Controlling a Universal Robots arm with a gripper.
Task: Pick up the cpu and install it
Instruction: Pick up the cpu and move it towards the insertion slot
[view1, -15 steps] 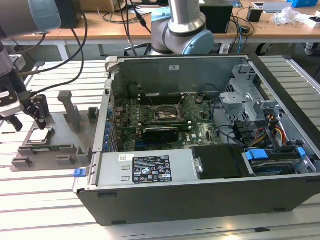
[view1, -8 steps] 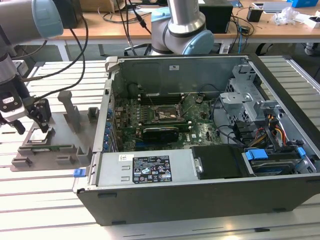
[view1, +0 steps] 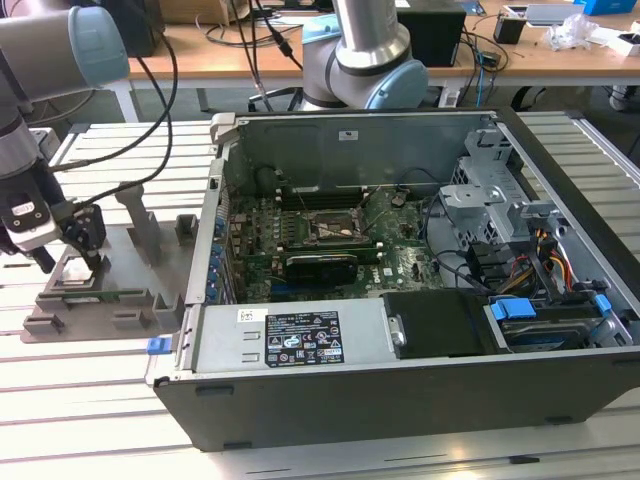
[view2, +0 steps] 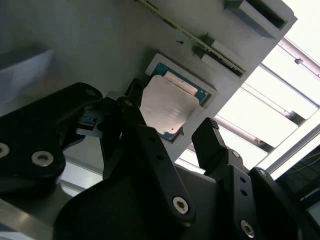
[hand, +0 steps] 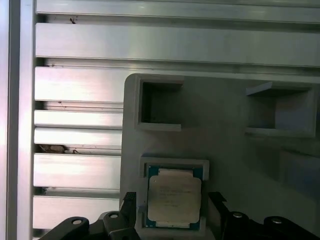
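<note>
I will install the cpu in the socket frame on the motherboard (view1: 335, 228), so next I will use my gripper to pick up the cpu (view1: 77, 268) by its opposite green edges.
The cpu (hand: 174, 200) is a flat square chip with a silver top. It lies in a square nest partway along one edge of the grey fixture tray (view1: 135, 290). In both wrist views my gripper (view2: 172, 134) stands open just above it. One black finger (view2: 134, 117) is at one side of the chip and the other finger (view2: 211, 145) at the opposite side, neither pressing on it. In the exterior view the gripper (view1: 70, 262) hangs low over the cpu (view1: 77, 268) at the exterior view's left. The dark socket frame (view1: 335, 228) sits on the motherboard inside the open computer case.
The open computer case (view1: 400, 390) lies on the slatted aluminium table (view1: 90, 400), right of the tray. Upright blocks (view1: 140, 230) rise from the tray near the gripper. The arm's base (view1: 365, 50) stands behind the case. Cables hang at the back.
</note>
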